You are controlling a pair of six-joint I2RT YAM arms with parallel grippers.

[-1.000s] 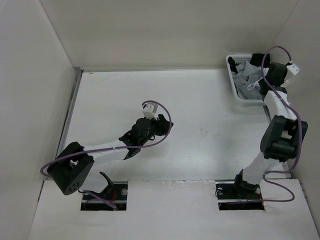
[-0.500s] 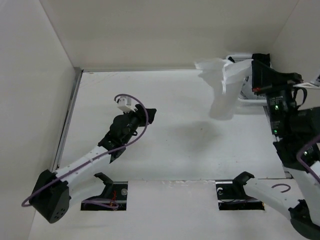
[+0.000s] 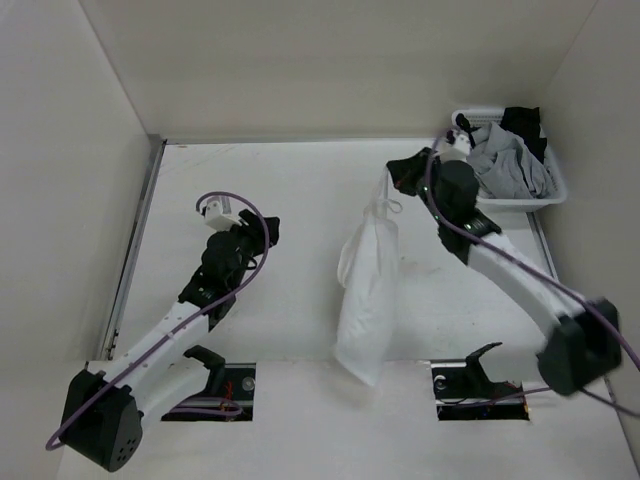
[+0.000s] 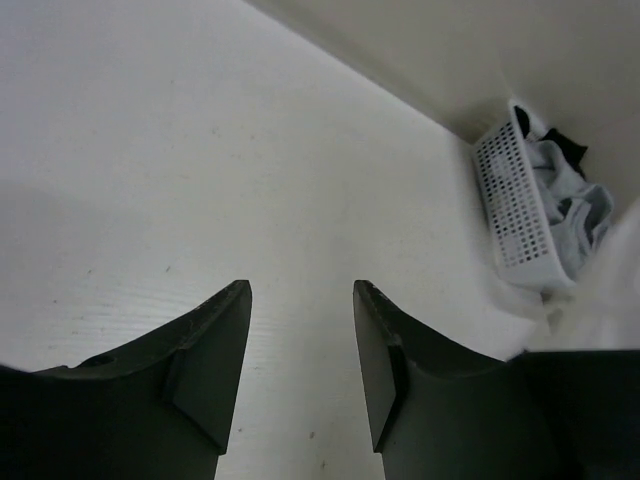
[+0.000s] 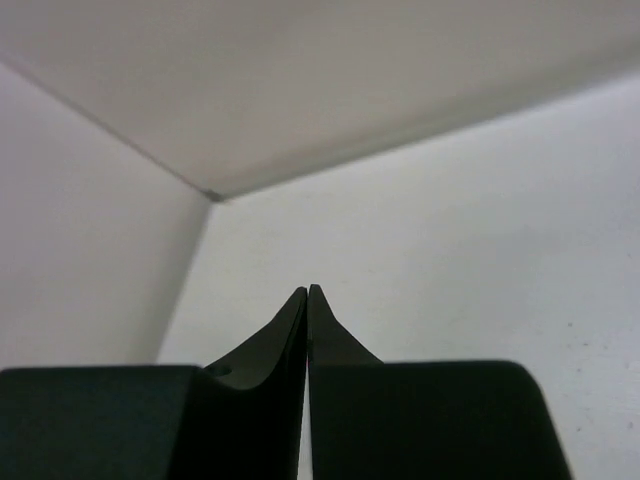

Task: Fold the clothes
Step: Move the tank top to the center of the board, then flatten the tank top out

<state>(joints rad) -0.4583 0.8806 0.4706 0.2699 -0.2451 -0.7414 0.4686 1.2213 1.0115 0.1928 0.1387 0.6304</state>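
Note:
My left gripper next needs to grab the clothes at their lower end [image 3: 361, 361], away from the strap loop [image 3: 384, 207], so that it can spread and fold them.
The clothes [image 3: 366, 285], a plain white garment, hang as a long strip over the middle of the table, and their lower end reaches past the front edge. A narrow strap loop [image 3: 384, 207] at their top sits just below my right gripper [image 3: 401, 171]. In the right wrist view that gripper [image 5: 308, 290] has its jaws pressed together, with no cloth showing between them. My left gripper [image 3: 268, 228] is over the table's left half, well apart from the garment. It stands open [image 4: 300, 290] with only bare table between its fingers. A white blur of the clothes [image 4: 612, 285] shows at the right edge.
A white perforated basket [image 3: 556, 189] stands in the far right corner. It holds grey garments [image 3: 510, 165] and a black one [image 3: 522, 120], and it also shows in the left wrist view [image 4: 520, 215]. Walls close the table [image 3: 200, 190] at the left, back and right.
My right arm has swung from the basket out to the left over the table, pulling the white garment with it. The left arm has drawn back to the left, its gripper still open.

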